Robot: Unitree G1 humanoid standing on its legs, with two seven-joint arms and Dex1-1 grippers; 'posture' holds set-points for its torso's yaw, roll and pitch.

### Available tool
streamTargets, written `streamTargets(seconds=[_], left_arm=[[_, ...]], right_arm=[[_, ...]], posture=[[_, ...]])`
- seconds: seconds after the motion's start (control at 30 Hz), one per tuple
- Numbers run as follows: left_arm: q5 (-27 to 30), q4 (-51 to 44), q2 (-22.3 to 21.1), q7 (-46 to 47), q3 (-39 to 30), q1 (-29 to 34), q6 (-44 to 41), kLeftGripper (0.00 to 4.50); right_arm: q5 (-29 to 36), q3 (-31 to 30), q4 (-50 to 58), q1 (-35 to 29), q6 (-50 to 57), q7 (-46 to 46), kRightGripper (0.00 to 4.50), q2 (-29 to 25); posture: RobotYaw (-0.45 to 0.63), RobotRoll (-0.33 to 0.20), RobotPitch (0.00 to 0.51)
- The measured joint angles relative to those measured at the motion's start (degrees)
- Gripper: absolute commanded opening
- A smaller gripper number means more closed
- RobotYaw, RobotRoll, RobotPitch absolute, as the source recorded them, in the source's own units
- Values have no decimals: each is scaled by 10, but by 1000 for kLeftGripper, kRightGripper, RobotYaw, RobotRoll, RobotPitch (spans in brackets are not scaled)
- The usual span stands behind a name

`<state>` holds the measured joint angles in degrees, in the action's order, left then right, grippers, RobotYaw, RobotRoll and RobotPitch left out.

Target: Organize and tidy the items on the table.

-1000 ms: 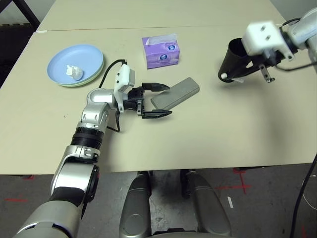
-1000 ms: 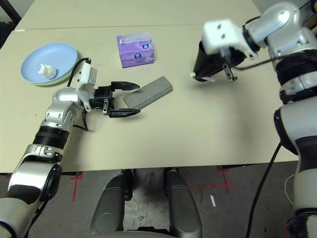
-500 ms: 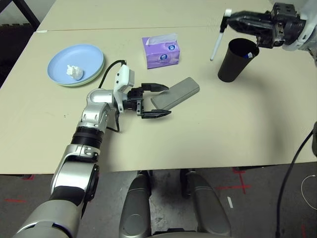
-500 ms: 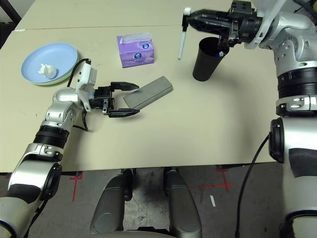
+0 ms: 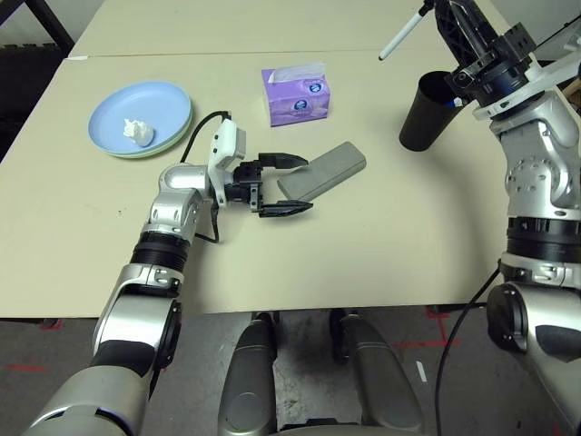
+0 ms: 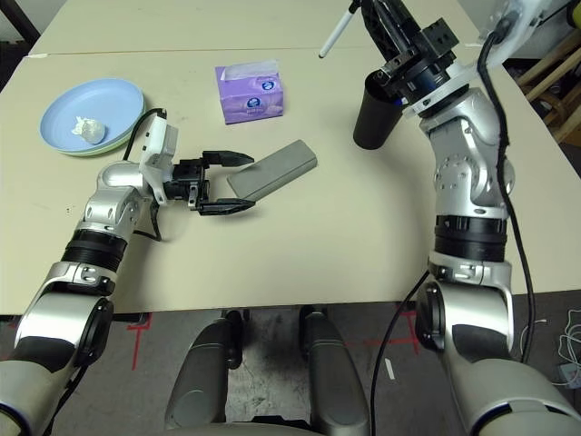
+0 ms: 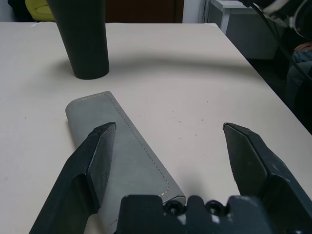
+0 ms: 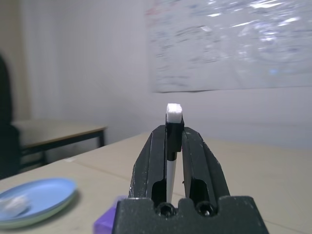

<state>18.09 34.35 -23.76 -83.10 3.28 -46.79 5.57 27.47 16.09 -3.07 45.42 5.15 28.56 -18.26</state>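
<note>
My right gripper needs to lower the pen about 9 cm toward the cup before it lets go, because the pen is high above and beyond the black cup and would miss.
A grey glasses case lies near the middle of the table. My left gripper stands open, its fingers on either side of the case's near end; the left wrist view shows the case beside one finger. My right gripper is raised above the black cup and is shut on a thin white pen, long white end pointing down and to the left. That pen sits pinched between the fingers. A light blue plate on a pale green one holds a crumpled tissue.
A purple tissue box stands behind the case, between the plates and the cup. A second table adjoins the far edge. Bare tabletop stretches along the front and to the right of the case.
The right arm has swung up and back. The pen, which hung beside the cup's rim half a second ago, now tilts high above it. The left arm has not moved.
</note>
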Motion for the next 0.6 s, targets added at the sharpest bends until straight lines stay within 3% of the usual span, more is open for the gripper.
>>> streamTargets(seconds=[0.23, 0.6], left_arm=[[0, 0, 0, 2, 0, 0, 0, 4500], [0, 0, 0, 4, 0, 0, 0, 4500]], right_arm=[[-76, -2, 11, -12, -18, -125, 271, 14], [-112, -11, 33, -30, -20, -166, 271, 11]], posture=[[32, 0, 230], [28, 0, 233]])
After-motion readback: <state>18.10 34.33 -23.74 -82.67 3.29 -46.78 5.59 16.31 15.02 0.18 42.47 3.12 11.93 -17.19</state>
